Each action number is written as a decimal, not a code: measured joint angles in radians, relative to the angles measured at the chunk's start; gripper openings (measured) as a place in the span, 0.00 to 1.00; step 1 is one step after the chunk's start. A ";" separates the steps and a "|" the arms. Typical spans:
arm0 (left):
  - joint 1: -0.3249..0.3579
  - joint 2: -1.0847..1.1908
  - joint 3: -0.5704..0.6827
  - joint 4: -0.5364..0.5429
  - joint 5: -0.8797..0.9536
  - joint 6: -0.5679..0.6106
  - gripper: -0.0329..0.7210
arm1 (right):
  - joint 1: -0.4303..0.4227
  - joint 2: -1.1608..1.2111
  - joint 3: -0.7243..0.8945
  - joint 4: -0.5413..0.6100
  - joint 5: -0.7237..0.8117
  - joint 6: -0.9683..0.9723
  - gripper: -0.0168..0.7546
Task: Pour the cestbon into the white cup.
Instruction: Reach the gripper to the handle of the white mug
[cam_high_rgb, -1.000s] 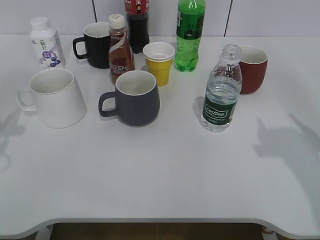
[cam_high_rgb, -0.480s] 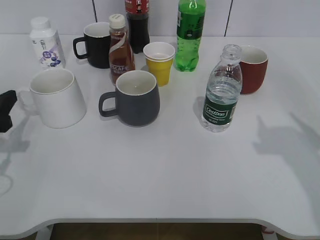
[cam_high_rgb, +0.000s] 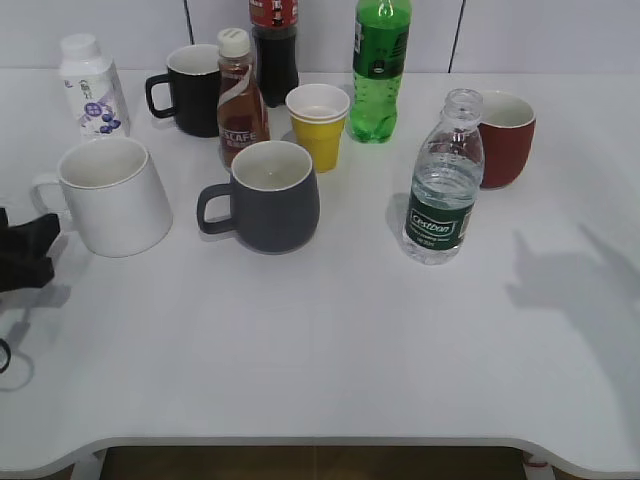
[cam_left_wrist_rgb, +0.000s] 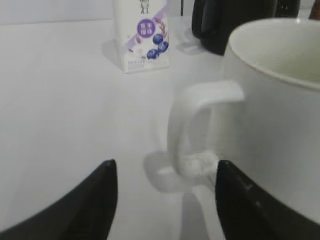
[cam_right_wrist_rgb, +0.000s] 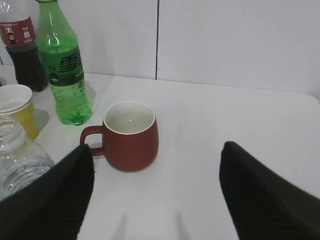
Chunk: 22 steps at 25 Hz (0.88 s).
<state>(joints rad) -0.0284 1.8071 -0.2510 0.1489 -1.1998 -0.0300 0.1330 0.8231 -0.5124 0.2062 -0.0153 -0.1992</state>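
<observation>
The left gripper grabs the white cup by its slim handle (cam_high_rgb: 41, 195) next, since the white cup's round body (cam_high_rgb: 124, 208) is wider than my open fingertips.
The cestbon (cam_high_rgb: 441, 190), a small clear uncapped bottle with a dark green label, stands right of centre; its neck shows at the left edge of the right wrist view (cam_right_wrist_rgb: 20, 155). The white cup (cam_high_rgb: 118, 198) stands at the left with its handle pointing left, and fills the right of the left wrist view (cam_left_wrist_rgb: 270, 110). My left gripper (cam_high_rgb: 28, 252) is open and low at the left edge, its jaws (cam_left_wrist_rgb: 165, 172) just short of the cup's handle, not touching it. My right gripper (cam_right_wrist_rgb: 157, 165) is open and empty, out of the exterior view.
A grey mug (cam_high_rgb: 268, 196), a brown coffee bottle (cam_high_rgb: 240, 100), a yellow paper cup (cam_high_rgb: 319, 124), a black mug (cam_high_rgb: 190, 90), a cola bottle (cam_high_rgb: 275, 50), a green soda bottle (cam_high_rgb: 379, 70), a red mug (cam_high_rgb: 505, 138) and a white milk bottle (cam_high_rgb: 92, 86) crowd the back.
My left gripper has come into the exterior view from the left edge and moved right and down toward the white cup's handle. Nothing on the table has moved.
</observation>
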 joint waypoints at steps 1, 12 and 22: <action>0.000 0.001 -0.009 0.000 -0.001 0.000 0.66 | 0.000 0.000 0.000 0.000 0.000 0.000 0.78; 0.000 0.061 -0.150 0.016 -0.004 0.000 0.53 | 0.000 0.000 0.000 0.000 -0.001 0.000 0.78; 0.001 0.066 -0.200 0.057 0.030 0.017 0.10 | 0.000 0.000 0.000 0.000 -0.015 0.000 0.78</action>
<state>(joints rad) -0.0272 1.8733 -0.4515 0.2060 -1.1698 -0.0135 0.1330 0.8231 -0.5124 0.2062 -0.0300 -0.1992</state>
